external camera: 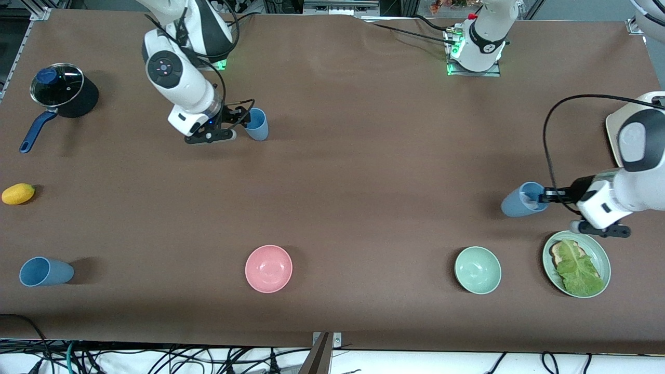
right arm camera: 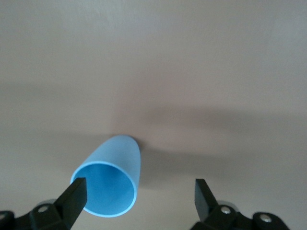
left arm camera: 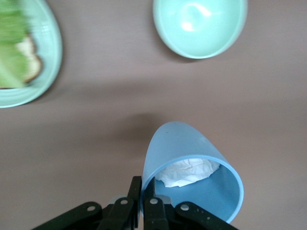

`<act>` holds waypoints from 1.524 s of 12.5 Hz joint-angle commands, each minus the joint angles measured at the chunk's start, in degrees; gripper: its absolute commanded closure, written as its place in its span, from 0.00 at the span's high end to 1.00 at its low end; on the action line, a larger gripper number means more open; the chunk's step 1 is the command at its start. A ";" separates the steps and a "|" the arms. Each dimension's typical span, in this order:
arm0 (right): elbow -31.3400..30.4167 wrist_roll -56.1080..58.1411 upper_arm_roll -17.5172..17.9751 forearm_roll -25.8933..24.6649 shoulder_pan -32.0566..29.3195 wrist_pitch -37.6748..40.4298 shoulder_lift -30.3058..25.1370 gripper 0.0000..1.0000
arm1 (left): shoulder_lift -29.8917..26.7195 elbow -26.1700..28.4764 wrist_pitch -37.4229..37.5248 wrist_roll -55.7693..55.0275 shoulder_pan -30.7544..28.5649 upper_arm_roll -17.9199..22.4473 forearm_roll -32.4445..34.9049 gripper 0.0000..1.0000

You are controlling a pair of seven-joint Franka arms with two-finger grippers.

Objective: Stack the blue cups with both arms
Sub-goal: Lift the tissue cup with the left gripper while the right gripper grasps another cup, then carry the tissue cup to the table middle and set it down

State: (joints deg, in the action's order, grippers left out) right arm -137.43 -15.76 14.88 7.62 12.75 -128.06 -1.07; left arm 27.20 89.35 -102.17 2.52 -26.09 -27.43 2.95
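I should next grab the standing blue cup by its open rim (right arm camera: 135, 191) with my right gripper, to stack it with the cup in my left gripper.
My left gripper (external camera: 543, 196) is shut on the rim of a blue cup (external camera: 521, 200), one finger inside and one outside. It holds the cup tilted over the table at the left arm's end. In the left wrist view the gripper (left arm camera: 144, 191) pinches the cup (left arm camera: 192, 163), which has crumpled white paper (left arm camera: 188, 171) inside. My right gripper (external camera: 241, 122) is open beside a second blue cup (external camera: 257, 124) that stands on the table. In the right wrist view that cup (right arm camera: 109, 184) sits between the open fingers (right arm camera: 74, 194), close to one of them. A third blue cup (external camera: 45, 271) stands upright at the right arm's end.
A pink bowl (external camera: 268, 268) and a pale green bowl (external camera: 477, 269) sit near the front camera. A green plate with bread and lettuce (external camera: 602, 254) lies under the left wrist. A dark lidded pot (external camera: 62, 89) and a yellow fruit (external camera: 18, 193) are at the right arm's end.
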 commanded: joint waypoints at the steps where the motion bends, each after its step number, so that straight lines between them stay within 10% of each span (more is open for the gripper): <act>1: -3.72 -1.99 2.26 0.99 -0.45 -1.67 -2.36 0.99 | 0.22 -0.58 1.01 -6.36 2.16 -3.32 -0.84 0.00; 8: -7.59 -1.99 2.35 0.91 -0.45 -6.49 -2.01 0.91 | 4.87 -0.58 -7.23 -20.68 19.91 -3.33 -4.88 0.00; 19: -8.20 -1.99 2.43 0.91 -0.45 -10.37 -0.07 0.40 | 14.46 0.48 -17.19 -28.18 33.03 -2.89 -4.09 0.00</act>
State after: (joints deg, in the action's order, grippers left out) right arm -144.77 -17.62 16.71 7.63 12.67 -137.05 -1.01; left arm 40.94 89.92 -118.28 -25.47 6.03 -30.90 -0.77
